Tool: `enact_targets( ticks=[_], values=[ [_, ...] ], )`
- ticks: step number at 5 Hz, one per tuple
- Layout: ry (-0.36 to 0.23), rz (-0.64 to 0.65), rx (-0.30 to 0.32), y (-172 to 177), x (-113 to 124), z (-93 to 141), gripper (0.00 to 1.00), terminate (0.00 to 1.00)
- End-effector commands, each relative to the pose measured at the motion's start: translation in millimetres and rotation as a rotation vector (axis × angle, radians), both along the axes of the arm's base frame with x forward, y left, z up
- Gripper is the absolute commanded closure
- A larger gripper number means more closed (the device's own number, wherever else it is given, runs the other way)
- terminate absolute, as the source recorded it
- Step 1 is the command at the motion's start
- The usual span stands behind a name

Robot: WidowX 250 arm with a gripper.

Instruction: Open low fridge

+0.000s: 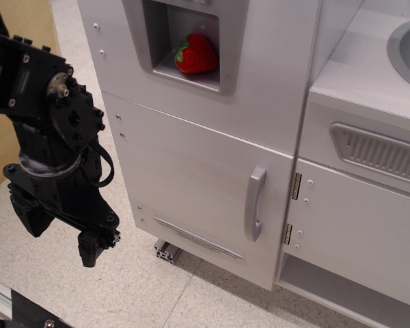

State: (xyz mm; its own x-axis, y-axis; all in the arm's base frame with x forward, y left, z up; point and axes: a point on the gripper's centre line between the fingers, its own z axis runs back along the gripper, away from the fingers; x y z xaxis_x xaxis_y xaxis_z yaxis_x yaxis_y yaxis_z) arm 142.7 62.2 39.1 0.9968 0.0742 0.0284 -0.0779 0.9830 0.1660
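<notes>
My gripper should open the low fridge [191, 184] next, so it should grab the door's curved silver handle by its upper part [258, 182].
The low fridge door [191, 171] is a flat silver-grey panel and sits shut, flush with the cabinet. Its curved vertical silver handle [255, 203] is near the door's right edge. A slim embossed nameplate strip [198, 238] runs along the bottom. My black gripper [60, 234] hangs at the left, pointing down toward the floor. It is to the left of the door and well away from the handle, touching nothing. Its fingers [93, 247] stand apart with nothing between them.
Above the door, a grey panel has a square niche holding a red strawberry [196, 53]. To the right is a smaller white door [362, 225] with brass hinges [296, 186], a vent grille [379, 150] and a sink rim [400, 55]. An aluminium foot [167, 251] sticks out at the base.
</notes>
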Motion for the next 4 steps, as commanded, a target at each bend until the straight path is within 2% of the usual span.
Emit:
enact_targets(
  ticks=[1, 2, 3, 4],
  values=[
    [0.000, 0.000, 0.000, 0, 0, 0, 0.00, 0.00],
    [-0.024, 0.009, -0.048, -22, 22, -10, 0.00, 0.00],
    [-0.011, -0.034, -0.109, -45, 48, -18, 0.00, 0.00],
    [-0.070, -0.025, -0.134, -70, 73, -27, 0.00, 0.00]
  ],
)
